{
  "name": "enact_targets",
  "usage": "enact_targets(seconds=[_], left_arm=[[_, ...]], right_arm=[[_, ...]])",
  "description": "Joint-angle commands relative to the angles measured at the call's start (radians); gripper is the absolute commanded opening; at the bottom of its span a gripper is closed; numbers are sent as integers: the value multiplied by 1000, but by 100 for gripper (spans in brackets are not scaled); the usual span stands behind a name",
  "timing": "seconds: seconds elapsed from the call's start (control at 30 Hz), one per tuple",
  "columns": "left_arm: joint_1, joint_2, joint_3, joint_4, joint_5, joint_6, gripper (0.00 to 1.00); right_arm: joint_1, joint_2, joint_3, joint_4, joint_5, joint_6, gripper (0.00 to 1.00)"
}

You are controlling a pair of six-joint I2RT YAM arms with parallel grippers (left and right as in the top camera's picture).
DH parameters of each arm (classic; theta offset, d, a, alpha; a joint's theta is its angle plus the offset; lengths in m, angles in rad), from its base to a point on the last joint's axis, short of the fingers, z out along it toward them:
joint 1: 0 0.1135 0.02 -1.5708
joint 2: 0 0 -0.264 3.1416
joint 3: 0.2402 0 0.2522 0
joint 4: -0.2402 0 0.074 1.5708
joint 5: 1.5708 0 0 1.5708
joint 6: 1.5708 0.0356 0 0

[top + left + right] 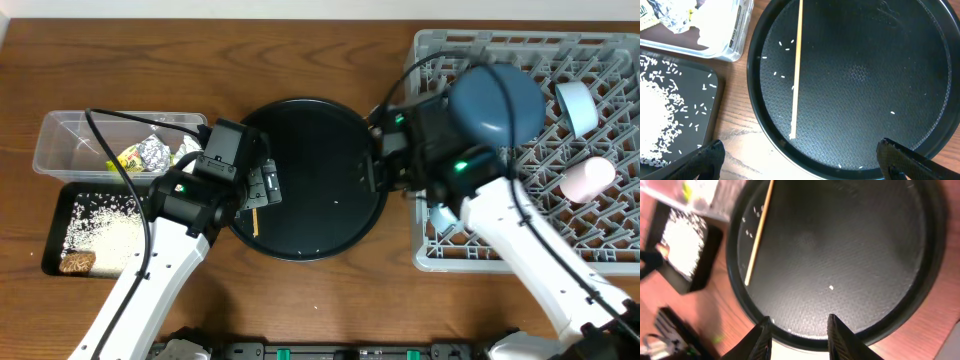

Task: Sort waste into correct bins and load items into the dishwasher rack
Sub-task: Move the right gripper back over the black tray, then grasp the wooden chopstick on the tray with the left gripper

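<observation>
The wooden chopstick (796, 70) should be picked up next by the robot's left gripper, across its body near the middle, so that a length of it stays free to hand over to the right gripper.
A thin wooden chopstick (796, 70) lies in the left part of the large round black tray (320, 225), with a few loose rice grains (785, 46) around it. My left gripper (800, 165) is wide open and empty, over the tray's near-left rim, just short of the chopstick's end. My right gripper (797, 330) is open at the tray's right rim (378, 170); the chopstick (759, 232) is far from it. The grey dishwasher rack (600, 250) holds the dark blue bowl (497, 100), the light blue cup (577, 105) and the pink cup (587, 178).
The clear tub (60, 140) at the left holds the foil ball (152, 152), the yellow-green wrapper (130, 160) and white paper (715, 25). In front of it the shallow black tray (62, 195) holds a heap of rice (105, 225) and a brown lump (77, 262).
</observation>
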Motion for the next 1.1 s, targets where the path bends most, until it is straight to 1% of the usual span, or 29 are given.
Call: enact_targets(seconds=[0.0, 0.1, 0.37, 0.4, 0.43, 0.47, 0.5, 0.53, 0.57, 0.6, 0.67, 0.8, 0.87, 0.93, 1.07], left_arm=[[-2, 3, -5, -3, -19, 6, 98], [-2, 3, -5, -3, -20, 6, 98], [-2, 3, -5, 42, -33, 7, 98], [-2, 3, -5, 34, -34, 7, 93], [-2, 4, -6, 31, -35, 6, 77], [-2, 6, -9, 32, -34, 5, 54], [-2, 11, -14, 35, -34, -8, 41], [-2, 18, -20, 37, -35, -32, 31], [-2, 28, -28, 40, -34, -57, 26], [-2, 40, -36, 45, -34, -72, 24], [-2, 77, -54, 68, -45, -72, 24], [1, 155, -58, 111, -129, -59, 24], [2, 196, -58, 148, -127, -21, 24], [10, 232, -58, 171, -123, -17, 24], [50, 290, -58, 193, -62, -16, 26]], right_arm=[[98, 3, -23, -10, 184, 39, 33], [143, 3, -23, -48, 282, 39, 34], [155, 3, -24, -105, 285, 39, 38], [155, 3, -24, -108, 285, 39, 38], [155, 3, -24, -110, 285, 39, 38], [155, 3, -24, -112, 285, 39, 38], [155, 3, -24, -112, 285, 39, 38], [154, 3, -24, -111, 285, 39, 38], [154, 3, -24, -111, 285, 39, 39], [154, 3, -24, -109, 285, 39, 39], [154, 3, -24, -108, 285, 39, 38], [155, 3, -24, -116, 285, 39, 39], [155, 3, -24, -120, 285, 39, 38], [155, 3, -24, -120, 285, 39, 39], [155, 3, -24, -127, 285, 39, 38]])
